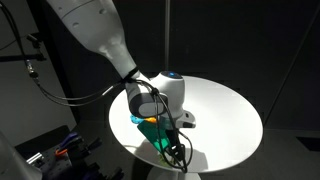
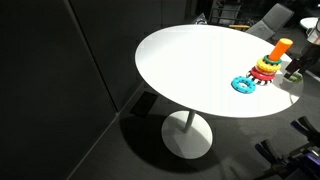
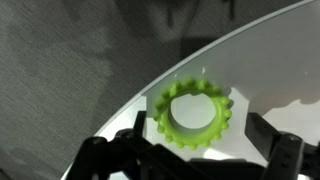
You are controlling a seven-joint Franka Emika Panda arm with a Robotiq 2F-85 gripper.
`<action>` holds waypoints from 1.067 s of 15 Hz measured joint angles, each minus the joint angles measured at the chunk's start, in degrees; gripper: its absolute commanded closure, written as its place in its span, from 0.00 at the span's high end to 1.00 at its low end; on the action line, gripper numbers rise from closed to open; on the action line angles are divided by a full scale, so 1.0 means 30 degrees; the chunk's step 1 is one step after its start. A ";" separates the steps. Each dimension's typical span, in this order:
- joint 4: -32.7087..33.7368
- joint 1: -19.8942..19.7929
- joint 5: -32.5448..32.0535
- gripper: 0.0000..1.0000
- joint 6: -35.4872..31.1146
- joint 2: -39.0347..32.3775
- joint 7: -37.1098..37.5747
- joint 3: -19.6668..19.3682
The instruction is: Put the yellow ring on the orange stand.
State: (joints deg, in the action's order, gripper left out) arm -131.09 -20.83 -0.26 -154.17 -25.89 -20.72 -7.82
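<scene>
The fingers reach down to the tabletop on either side of the bumpy edge [image 3: 223, 113], so my gripper closes on the green ring next.
The yellow ring [image 3: 192, 115] is yellow-green with a bumpy edge and lies flat on the white table near its rim. In the wrist view my gripper [image 3: 200, 130] is open, with one dark finger on each side of the ring and not touching it. In an exterior view the gripper [image 1: 163, 138] hangs low over the table's near edge, and the ring is hard to make out under it. The orange stand [image 2: 281, 46] stands upright at the table's far right, with red and yellow toothed rings [image 2: 265, 70] around its foot.
The round white table [image 2: 190, 65] stands on a single pedestal over a dark floor. A light blue ring [image 2: 243, 84] lies flat beside the stand. The table rim [image 3: 130, 95] runs close by the yellow ring. Cables and clutter [image 1: 60, 150] lie on the floor.
</scene>
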 measured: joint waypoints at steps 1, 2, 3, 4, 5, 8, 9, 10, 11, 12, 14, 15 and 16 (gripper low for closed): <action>0.0004 -0.0025 0.0000 1.00 0.0000 -0.0010 -0.0004 0.0000; 0.0006 -0.0049 0.0000 1.00 0.0000 -0.0018 -0.0005 0.0000; 0.0009 -0.0062 0.0000 1.00 0.0000 -0.0028 -0.0007 0.0000; 0.0011 -0.0066 0.0000 1.00 0.0000 -0.0040 -0.0008 0.0000; 0.0011 -0.0067 0.0000 1.00 0.0000 -0.0051 -0.0008 0.0000; 0.0015 -0.0068 0.0000 1.00 0.0000 -0.0095 -0.0008 0.0000; 0.0023 -0.0069 0.0000 0.74 0.0000 -0.0124 -0.0008 0.0000; 0.0040 -0.0071 0.0000 0.74 0.0000 -0.0168 -0.0009 0.0000; 0.0062 -0.0072 0.0000 0.68 0.0000 -0.0215 -0.0009 0.0000; 0.0092 -0.0073 0.0000 0.59 0.0000 -0.0264 -0.0009 0.0000; 0.0176 -0.0073 0.0000 0.49 0.0031 -0.0242 -0.0009 0.0023; 0.0215 -0.0076 0.0000 0.49 0.0038 -0.0186 -0.0009 0.0020; 0.0230 -0.0078 0.0000 0.49 0.0038 -0.0201 -0.0009 0.0021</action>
State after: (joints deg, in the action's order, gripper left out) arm -130.40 -21.06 -0.26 -154.05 -26.49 -20.75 -7.75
